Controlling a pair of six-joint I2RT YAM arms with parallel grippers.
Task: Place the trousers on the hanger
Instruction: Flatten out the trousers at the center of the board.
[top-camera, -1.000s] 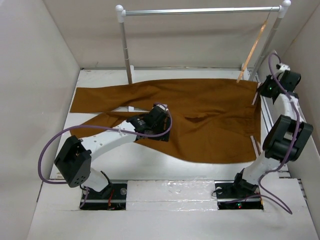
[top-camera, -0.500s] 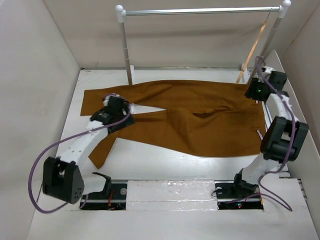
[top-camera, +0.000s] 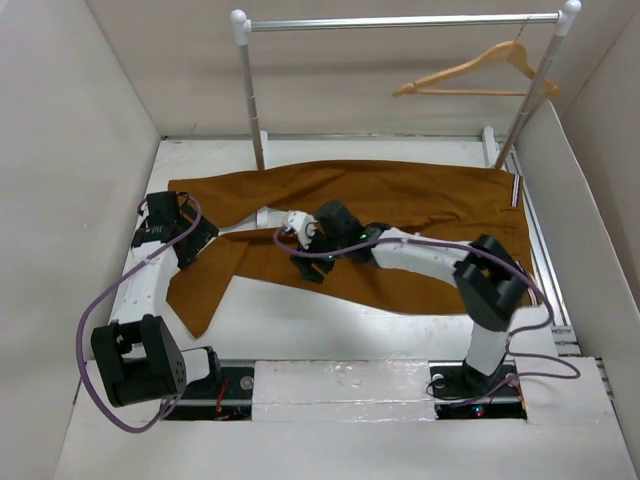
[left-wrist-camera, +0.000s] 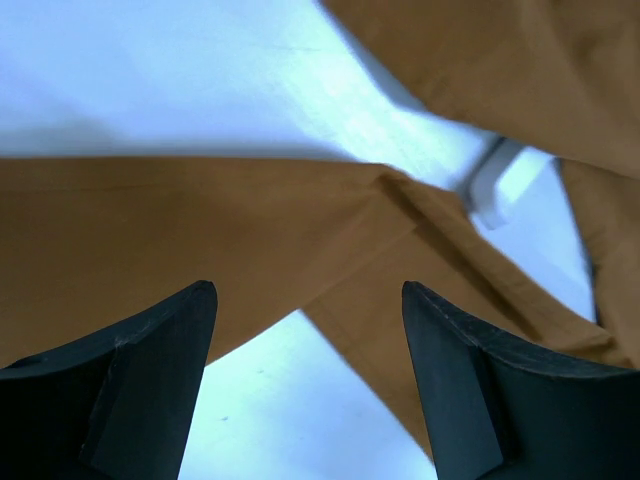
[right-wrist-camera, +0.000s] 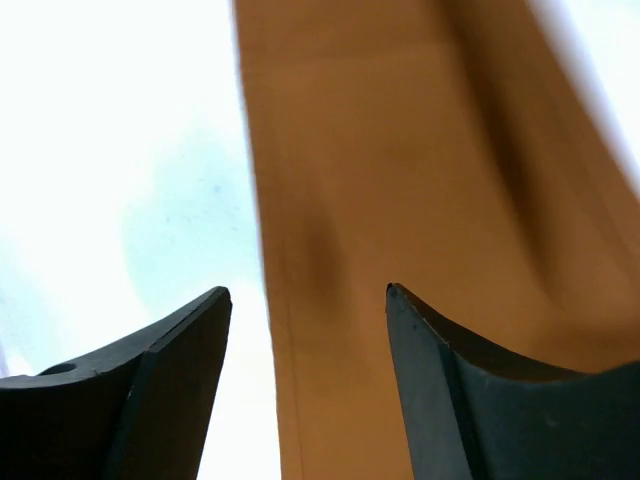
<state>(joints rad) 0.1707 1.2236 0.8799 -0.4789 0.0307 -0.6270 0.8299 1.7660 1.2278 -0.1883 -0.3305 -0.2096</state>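
I should next grip the trousers' far leg by its end (top-camera: 189, 195) with my left gripper, to pull that leg out straight for the hanger (top-camera: 475, 72).
The rust-brown trousers (top-camera: 420, 215) lie flat across the table, waistband at the right (top-camera: 515, 190) and legs running left. The tan wooden hanger (top-camera: 475, 72) hangs by its hook from the rail at the back right, with nothing on it. My left gripper (top-camera: 190, 240) hovers open over the leg ends at the left. In the left wrist view, the gripper (left-wrist-camera: 305, 300) shows cloth (left-wrist-camera: 150, 230) and bare table between its fingers. My right gripper (top-camera: 305, 262) reaches left over the near leg. In the right wrist view, it (right-wrist-camera: 307, 292) stands open above the leg's edge (right-wrist-camera: 400, 180).
A silver rail (top-camera: 400, 20) on two white-capped posts (top-camera: 252, 100) spans the back of the table. Pale walls close in at left, right and back. Bare white tabletop (top-camera: 330, 320) lies in front of the trousers.
My right arm has swung from the back right corner to the middle and its gripper has opened. The hanger now hangs face-on. My left arm has moved further left.
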